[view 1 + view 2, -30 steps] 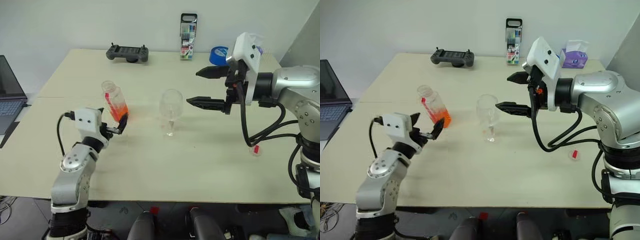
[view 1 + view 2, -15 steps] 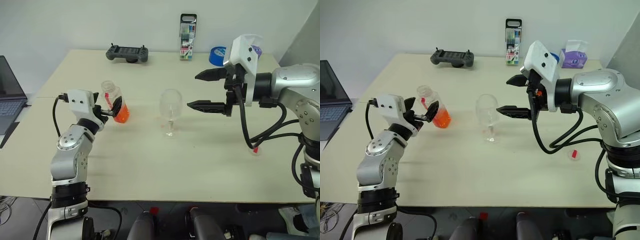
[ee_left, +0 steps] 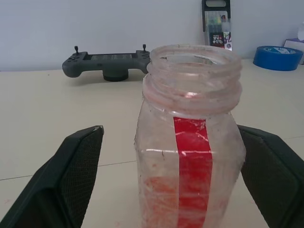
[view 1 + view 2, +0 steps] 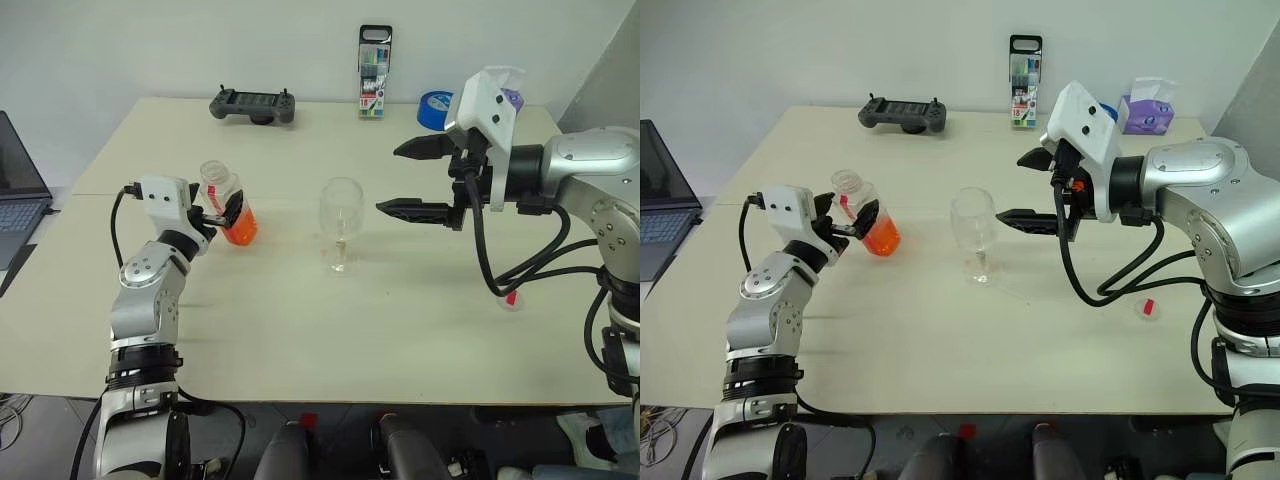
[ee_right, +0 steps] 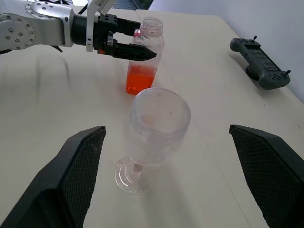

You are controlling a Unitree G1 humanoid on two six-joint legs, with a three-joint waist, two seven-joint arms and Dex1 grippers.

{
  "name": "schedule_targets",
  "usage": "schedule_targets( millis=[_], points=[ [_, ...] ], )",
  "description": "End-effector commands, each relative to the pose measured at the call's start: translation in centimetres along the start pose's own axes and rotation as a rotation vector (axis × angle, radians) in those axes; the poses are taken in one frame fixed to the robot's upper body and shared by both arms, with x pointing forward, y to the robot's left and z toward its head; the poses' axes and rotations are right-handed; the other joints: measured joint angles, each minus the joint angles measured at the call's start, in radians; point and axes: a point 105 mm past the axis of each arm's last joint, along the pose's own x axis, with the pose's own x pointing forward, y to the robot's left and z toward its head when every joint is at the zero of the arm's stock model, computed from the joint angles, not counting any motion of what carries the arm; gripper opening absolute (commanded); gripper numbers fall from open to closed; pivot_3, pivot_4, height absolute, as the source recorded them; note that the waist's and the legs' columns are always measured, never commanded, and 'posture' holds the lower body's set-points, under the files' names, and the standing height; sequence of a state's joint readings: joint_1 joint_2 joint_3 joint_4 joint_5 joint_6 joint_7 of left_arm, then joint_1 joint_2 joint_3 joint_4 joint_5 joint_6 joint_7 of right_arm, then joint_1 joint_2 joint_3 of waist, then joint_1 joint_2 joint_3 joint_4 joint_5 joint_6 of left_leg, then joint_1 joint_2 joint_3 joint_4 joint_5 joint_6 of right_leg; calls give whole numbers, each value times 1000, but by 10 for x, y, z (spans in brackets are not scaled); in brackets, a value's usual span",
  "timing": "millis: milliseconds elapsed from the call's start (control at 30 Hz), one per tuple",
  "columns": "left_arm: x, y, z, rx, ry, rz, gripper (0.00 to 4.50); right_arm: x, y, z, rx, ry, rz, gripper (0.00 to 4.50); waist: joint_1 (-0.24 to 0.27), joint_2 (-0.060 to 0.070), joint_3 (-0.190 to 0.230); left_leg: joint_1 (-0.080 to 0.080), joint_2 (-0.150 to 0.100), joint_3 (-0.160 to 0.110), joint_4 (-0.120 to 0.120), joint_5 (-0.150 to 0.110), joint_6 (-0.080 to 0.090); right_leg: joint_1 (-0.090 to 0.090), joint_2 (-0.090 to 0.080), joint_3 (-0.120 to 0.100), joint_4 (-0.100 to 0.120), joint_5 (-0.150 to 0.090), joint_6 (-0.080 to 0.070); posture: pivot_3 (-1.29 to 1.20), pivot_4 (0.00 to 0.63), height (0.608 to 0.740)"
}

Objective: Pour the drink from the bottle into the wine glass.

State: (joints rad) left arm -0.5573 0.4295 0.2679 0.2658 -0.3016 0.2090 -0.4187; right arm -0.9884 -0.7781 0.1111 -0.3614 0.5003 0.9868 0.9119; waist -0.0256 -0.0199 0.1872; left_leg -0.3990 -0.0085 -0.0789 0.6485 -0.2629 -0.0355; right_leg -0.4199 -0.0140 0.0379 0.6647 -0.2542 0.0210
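The bottle stands uncapped with orange drink inside, so next the robot's left gripper needs to hold it upright by its body, below the bottle's open neck.
The bottle stands on the table's left side, uncapped, with a red label strip and the orange drink low inside. My left gripper is open, with one finger on each side of the bottle and a gap showing only on the left side. The empty wine glass stands upright to the right of the bottle, mid-table. My right gripper hovers open above the table, just right of the glass, pointing toward it with nothing between its fingers. In the right wrist view the glass stands in front of the bottle.
A grey game controller, a tall marker case, a blue tape roll and a tissue box line the far edge. A laptop sits at the left. A small red piece lies on the right.
My left arm has lifted and pushed forward, bringing its open fingers to either side of the bottle. The right arm, glass and bottle have stayed put.
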Motion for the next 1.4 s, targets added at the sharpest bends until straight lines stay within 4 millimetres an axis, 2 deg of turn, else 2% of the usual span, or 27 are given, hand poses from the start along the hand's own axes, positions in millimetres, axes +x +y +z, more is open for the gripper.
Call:
schedule_targets(
  millis=[33,167,200,267,433,500,633,800,933,1100,1267,1400],
  points=[
    [10,-5,12,4,-46,-27,4500,-5,-1,11,-60,-11,-31,4441,0,0,0,0,0,0,0,0,0,0,0,0,0,0,0,0,150,740],
    [14,-6,13,9,-53,-34,4500,-5,0,9,-59,-7,-32,4441,-1,0,0,0,0,0,0,0,0,0,0,0,0,0,0,0,150,740],
    [15,-6,13,13,-53,-32,4313,-5,1,10,-58,-8,-32,4479,-1,0,0,0,0,0,0,0,0,0,0,0,0,0,0,0,150,740],
    [15,-4,12,16,-52,-29,3857,-5,1,10,-58,-8,-34,4500,-1,0,0,0,0,0,0,0,0,-1,0,0,1,0,0,0,150,740],
    [16,1,12,29,-63,-11,2222,-7,-1,9,-50,-5,-53,4500,-1,0,0,0,0,0,1,0,0,-1,0,0,1,0,0,0,150,740],
    [15,6,15,36,-72,17,1746,-11,-2,9,-45,-6,-74,4500,-1,0,0,0,0,0,1,0,0,-1,0,0,1,0,0,0,150,740],
    [19,17,29,8,-109,70,1695,-27,4,2,-46,-33,-162,4500,2,-1,0,-1,0,-1,1,0,0,-1,0,-1,1,0,0,0,150,740],
    [30,-14,52,58,-163,-29,1695,-35,21,-33,42,2,-269,4500,10,-1,-1,-2,0,-1,1,0,0,-1,-1,-1,1,0,0,0,150,740],
    [29,-21,62,172,-186,-62,1695,-26,29,-48,61,17,-314,4500,11,-1,-1,-2,-1,1,8,0,0,-1,-1,2,7,0,1,0,150,740],
    [32,-23,90,326,-255,-88,1695,-23,45,-55,94,13,-305,4500,3,-2,0,0,0,2,14,0,0,0,4,2,14,0,1,0,150,740],
    [37,-51,105,645,-330,-183,1692,-19,47,-57,106,-1,-331,4500,1,-2,0,0,1,2,14,1,1,0,9,1,15,0,1,0,150,740],
    [42,-70,105,768,-373,-249,1692,-11,50,-49,106,-56,-325,4500,0,-2,0,0,0,2,14,1,1,0,9,2,15,0,1,0,150,740]
  ],
)
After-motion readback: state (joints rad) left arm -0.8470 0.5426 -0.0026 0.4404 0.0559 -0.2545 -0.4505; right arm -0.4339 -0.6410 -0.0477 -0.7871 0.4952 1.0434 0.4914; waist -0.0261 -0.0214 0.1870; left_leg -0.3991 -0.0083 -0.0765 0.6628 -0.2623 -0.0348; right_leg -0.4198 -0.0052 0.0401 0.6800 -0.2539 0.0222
